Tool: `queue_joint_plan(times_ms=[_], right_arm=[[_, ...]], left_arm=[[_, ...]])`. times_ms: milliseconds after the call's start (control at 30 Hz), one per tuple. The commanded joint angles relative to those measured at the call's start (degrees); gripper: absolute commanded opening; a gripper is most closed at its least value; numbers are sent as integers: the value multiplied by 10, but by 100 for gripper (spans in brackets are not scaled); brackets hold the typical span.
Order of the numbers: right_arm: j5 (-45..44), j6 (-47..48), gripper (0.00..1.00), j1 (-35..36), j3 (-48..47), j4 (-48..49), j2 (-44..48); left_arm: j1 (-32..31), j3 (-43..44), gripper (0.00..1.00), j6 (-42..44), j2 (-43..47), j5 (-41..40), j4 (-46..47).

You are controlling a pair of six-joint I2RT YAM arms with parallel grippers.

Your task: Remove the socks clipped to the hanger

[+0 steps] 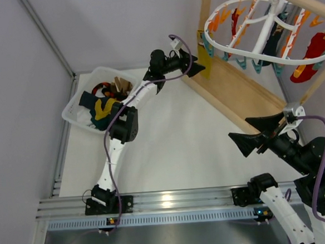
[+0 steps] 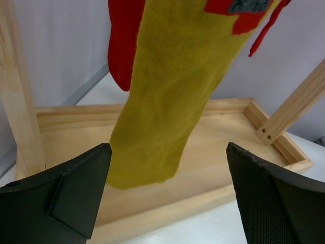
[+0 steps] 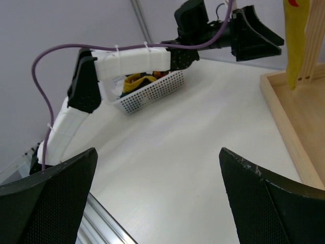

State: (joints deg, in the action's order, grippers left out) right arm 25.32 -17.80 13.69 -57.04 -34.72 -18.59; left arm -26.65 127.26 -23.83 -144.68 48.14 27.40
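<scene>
The left gripper should next grab the mustard sock by its lower hanging end, so that the sock's clipped top stays free to be unclipped and removed.
The white oval hanger hangs by its hook from the wooden stand's rail at the top right, with orange and teal clips. A mustard yellow sock hangs at its left end, a dark navy sock near the middle and a red sock on the right. My left gripper is open and empty, just in front of the mustard sock, whose lower end hangs between and beyond my open fingers. A red sock hangs behind it. My right gripper is open and empty over the table, short of the stand.
The wooden stand's tray base lies under the hanger, with upright posts at its ends. A white perforated basket holding several socks sits at the far left; it also shows in the right wrist view. My left arm stretches across the table.
</scene>
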Motion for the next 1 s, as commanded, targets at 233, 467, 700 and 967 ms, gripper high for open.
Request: queue_joint_plan(times_ms=[233, 467, 700, 967], right_arm=[[61, -36, 100, -9, 2, 67, 23], [68, -43, 100, -10, 32, 81, 11], [61, -39, 99, -10, 41, 84, 8], [47, -43, 100, -10, 40, 85, 18]], left_arm=[[-24, 150, 98, 19, -126, -85, 78], [-55, 148, 98, 64, -133, -73, 80], [-76, 130, 40, 47, -110, -73, 103], [-81, -71, 0, -4, 19, -217, 103]])
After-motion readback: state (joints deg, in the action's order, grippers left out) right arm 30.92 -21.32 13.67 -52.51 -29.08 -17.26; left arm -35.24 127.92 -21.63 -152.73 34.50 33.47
